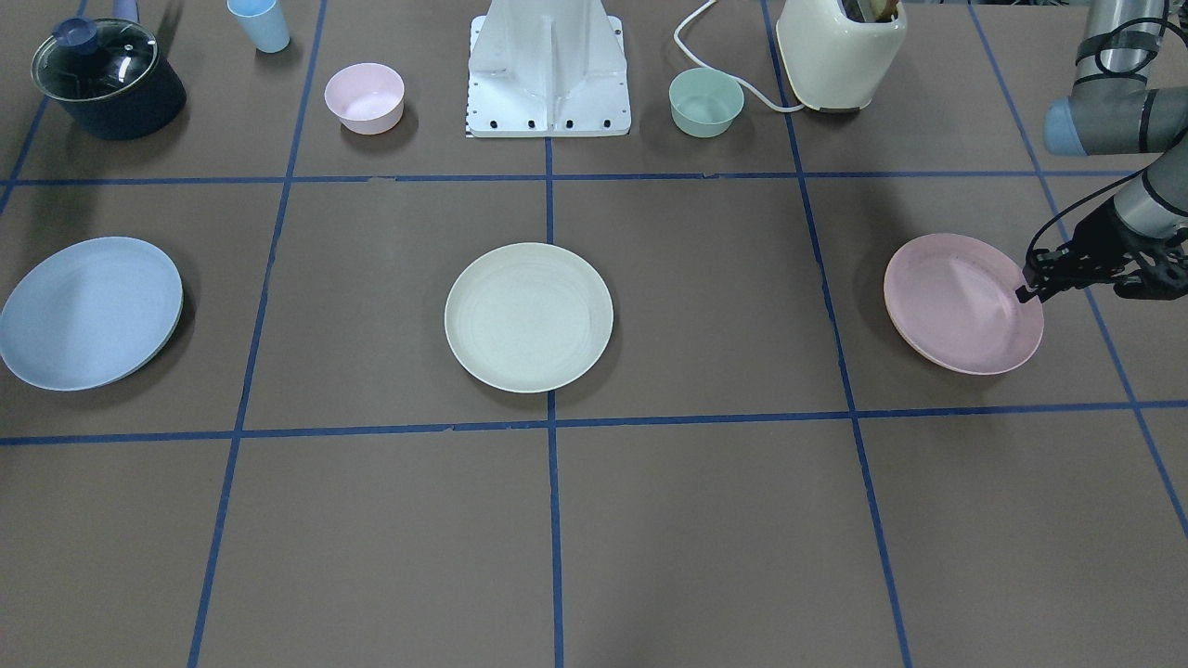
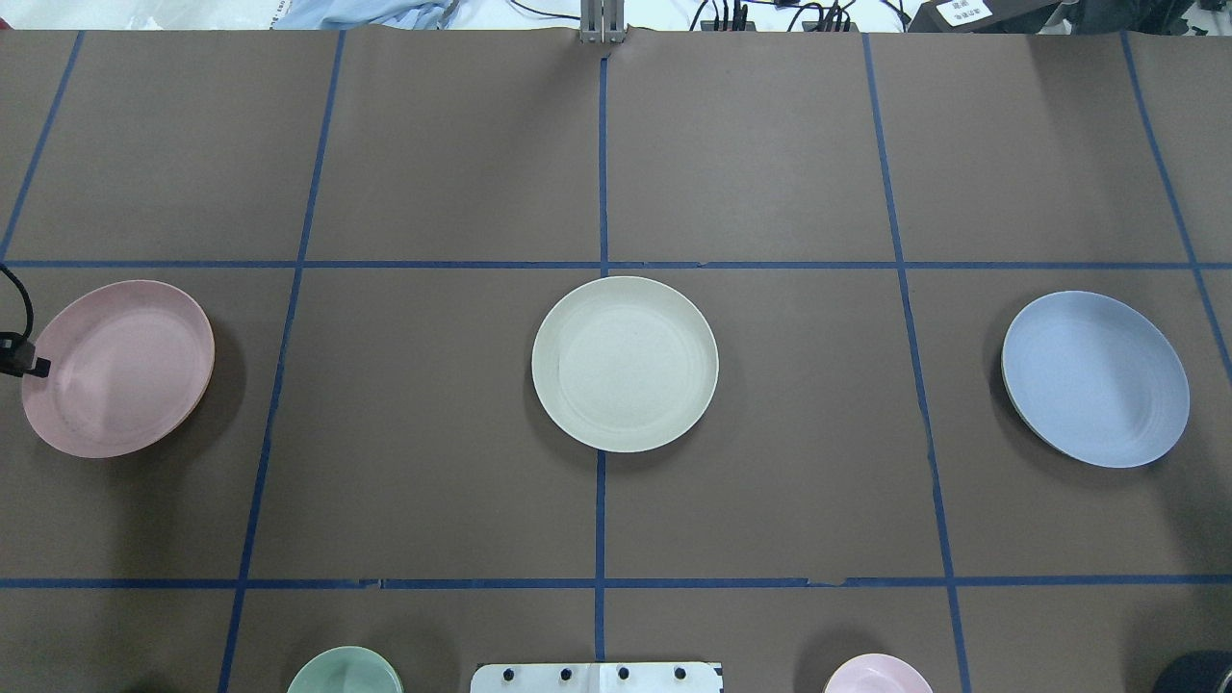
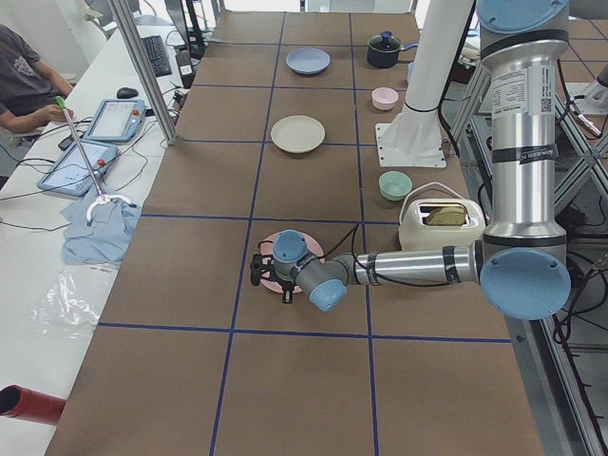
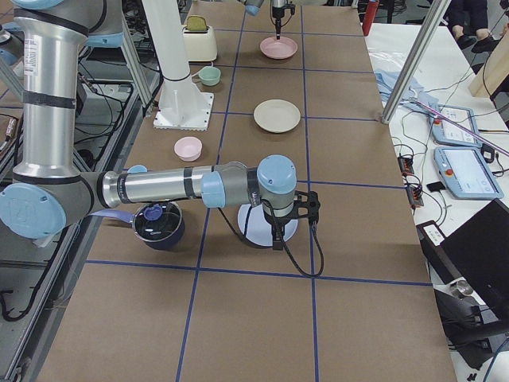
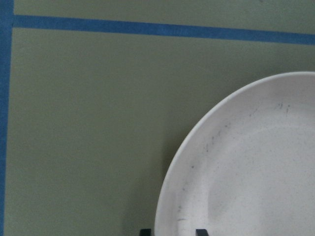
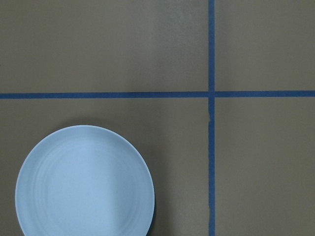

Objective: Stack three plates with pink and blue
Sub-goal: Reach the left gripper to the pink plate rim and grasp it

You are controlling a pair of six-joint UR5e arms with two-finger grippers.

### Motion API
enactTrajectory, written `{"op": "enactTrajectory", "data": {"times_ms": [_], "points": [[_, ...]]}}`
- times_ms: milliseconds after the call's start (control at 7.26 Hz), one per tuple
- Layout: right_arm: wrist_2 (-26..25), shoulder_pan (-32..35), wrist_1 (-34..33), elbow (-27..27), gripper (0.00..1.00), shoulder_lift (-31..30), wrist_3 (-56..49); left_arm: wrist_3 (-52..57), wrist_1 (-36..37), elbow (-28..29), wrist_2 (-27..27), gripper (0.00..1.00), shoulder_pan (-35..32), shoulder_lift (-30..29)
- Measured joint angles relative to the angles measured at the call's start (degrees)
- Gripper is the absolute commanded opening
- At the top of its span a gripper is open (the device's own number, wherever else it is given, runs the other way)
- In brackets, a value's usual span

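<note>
The pink plate is far wider than the robot's fingers can open, so the left gripper should next grab the pink plate's thin raised rim.
Three plates lie in a row on the brown table. The pink plate (image 1: 956, 301) (image 2: 120, 371) is on the robot's left, the cream plate (image 1: 528, 316) (image 2: 625, 363) in the middle, and the blue plate (image 1: 88, 311) (image 2: 1095, 378) on the right. My left gripper (image 1: 1026, 292) (image 2: 34, 366) is low at the pink plate's outer rim. In the left wrist view its fingertips (image 5: 201, 231) straddle the rim of the pink plate (image 5: 246, 172), partly shut and closing on it. My right gripper (image 4: 276, 243) hangs above the blue plate (image 6: 84, 182). It shows in the exterior right view, and it is open.
Along the robot's side stand a dark pot with a glass lid (image 1: 107, 79), a light blue cup (image 1: 260, 23), a small pink bowl (image 1: 364, 97), the white robot base (image 1: 548, 74), a small green bowl (image 1: 706, 102) and a cream toaster (image 1: 840, 51). Blue tape lines grid the table.
</note>
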Motion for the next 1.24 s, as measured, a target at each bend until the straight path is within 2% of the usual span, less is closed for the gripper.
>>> {"op": "enactTrajectory", "data": {"times_ms": [688, 964, 1239], "points": [[0.15, 0.0, 0.0, 0.24, 1.0, 0.02, -0.07, -0.09, 0.06, 0.2, 0.0, 0.28, 1.07, -0.13], [0.15, 0.0, 0.0, 0.2, 1.0, 0.02, -0.07, -0.1, 0.11, 0.26, 0.0, 0.0, 1.65, -0.19], [0.17, 0.0, 0.0, 0.17, 1.0, 0.05, -0.07, -0.11, -0.19, 0.08, -0.24, 0.0, 1.62, -0.04]]}}
